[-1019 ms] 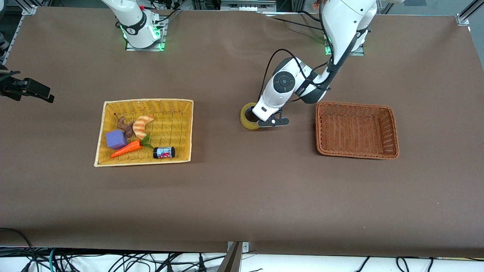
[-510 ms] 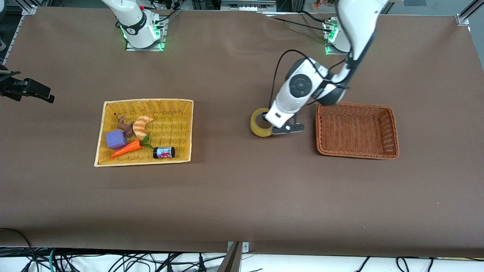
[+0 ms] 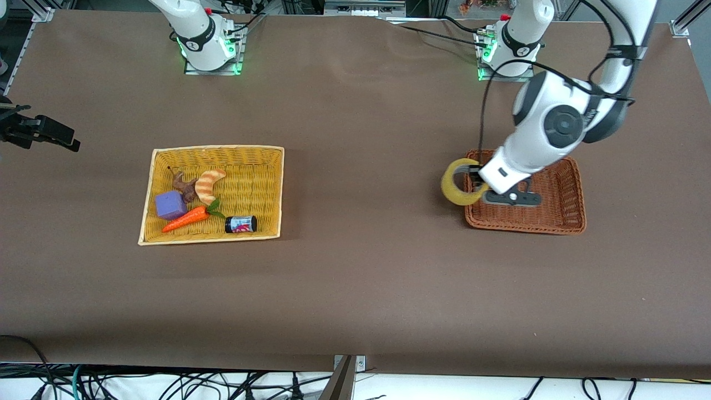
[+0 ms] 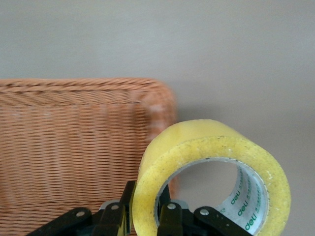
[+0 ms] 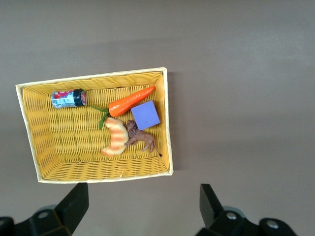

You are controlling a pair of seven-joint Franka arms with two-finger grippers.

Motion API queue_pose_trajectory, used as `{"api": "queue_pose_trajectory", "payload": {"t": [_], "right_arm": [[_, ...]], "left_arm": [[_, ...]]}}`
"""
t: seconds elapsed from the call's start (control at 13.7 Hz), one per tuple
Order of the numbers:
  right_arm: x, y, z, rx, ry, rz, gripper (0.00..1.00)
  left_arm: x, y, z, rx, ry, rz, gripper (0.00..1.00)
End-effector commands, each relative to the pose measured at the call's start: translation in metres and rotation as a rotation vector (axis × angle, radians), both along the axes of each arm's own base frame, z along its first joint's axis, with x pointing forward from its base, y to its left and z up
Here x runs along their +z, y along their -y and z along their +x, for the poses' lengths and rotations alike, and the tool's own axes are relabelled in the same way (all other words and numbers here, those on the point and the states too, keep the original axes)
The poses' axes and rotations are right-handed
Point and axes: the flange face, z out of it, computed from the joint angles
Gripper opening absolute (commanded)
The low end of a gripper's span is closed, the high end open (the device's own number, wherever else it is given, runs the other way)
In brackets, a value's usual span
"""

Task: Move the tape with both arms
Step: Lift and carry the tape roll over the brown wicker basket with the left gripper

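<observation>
The tape still hangs above and short of the brown basket's bottom and would miss it, so it is too early to open my left gripper now. I should first move the gripper about 9 cm across, over the brown basket, and lower it about 11 cm.
The tape (image 3: 456, 191), a thick yellowish roll with a grey core, hangs in the air over the rim of the brown wicker basket (image 3: 555, 226) on the side toward the right arm's end. My left gripper (image 3: 479, 189) is shut on the roll's wall, one finger inside the ring and one outside. In the left wrist view the tape (image 4: 206, 142) fills the foreground with the left gripper (image 4: 146, 214) clamped on it and the brown basket (image 4: 74, 137) below. My right gripper (image 5: 142, 211) is open and holds nothing, high over bare table beside the yellow basket (image 5: 98, 76). It is at the left edge of the front view.
The yellow basket (image 3: 216, 148) at the right arm's end holds a striped croissant toy (image 3: 209, 185), a carrot (image 3: 186, 219), a purple cube (image 3: 170, 205), a small can (image 3: 240, 224) and a brown figure (image 3: 183, 186). My black right gripper sticks in at the table's edge.
My left arm has lifted the tape off the middle of the table and carried it toward the left arm's end, up to the brown basket's rim. The right arm has not moved.
</observation>
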Motion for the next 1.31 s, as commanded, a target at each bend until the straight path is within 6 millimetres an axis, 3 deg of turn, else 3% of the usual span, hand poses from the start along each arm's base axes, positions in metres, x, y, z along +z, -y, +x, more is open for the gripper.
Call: {"api": "queue_pose_trajectory", "payload": {"t": [0.0,0.15,0.44,0.73,0.8,0.87,0.95,1.24], "right_arm": [[0.006,0.000,0.003,0.015,0.010,-0.001,1.00],[0.006,0.000,0.003,0.017,0.011,-0.001,1.00],[0.006,0.000,0.003,0.015,0.011,-0.001,1.00],[0.006,0.000,0.004,0.017,0.013,-0.001,1.00],[0.005,0.001,0.004,0.017,0.011,-0.001,1.00],[0.005,0.000,0.004,0.017,0.011,-0.001,1.00],[0.006,0.000,0.004,0.017,0.013,-0.001,1.00],[0.006,0.000,0.004,0.017,0.013,-0.001,1.00]], "left_arm": [[-0.020,-0.059,-0.011,-0.091,-0.006,0.000,0.00],[-0.042,-0.084,-0.019,-0.117,-0.019,-0.002,0.00],[-0.088,-0.088,-0.029,-0.114,0.036,-0.003,0.00],[-0.101,-0.089,-0.029,-0.119,0.040,0.001,0.00],[-0.102,-0.089,-0.029,-0.121,0.038,0.002,0.12],[-0.102,-0.089,-0.029,-0.121,0.038,0.002,0.45],[-0.103,-0.089,-0.030,-0.121,0.037,0.002,0.99],[-0.095,-0.091,-0.029,-0.115,0.044,0.004,1.00]]}}
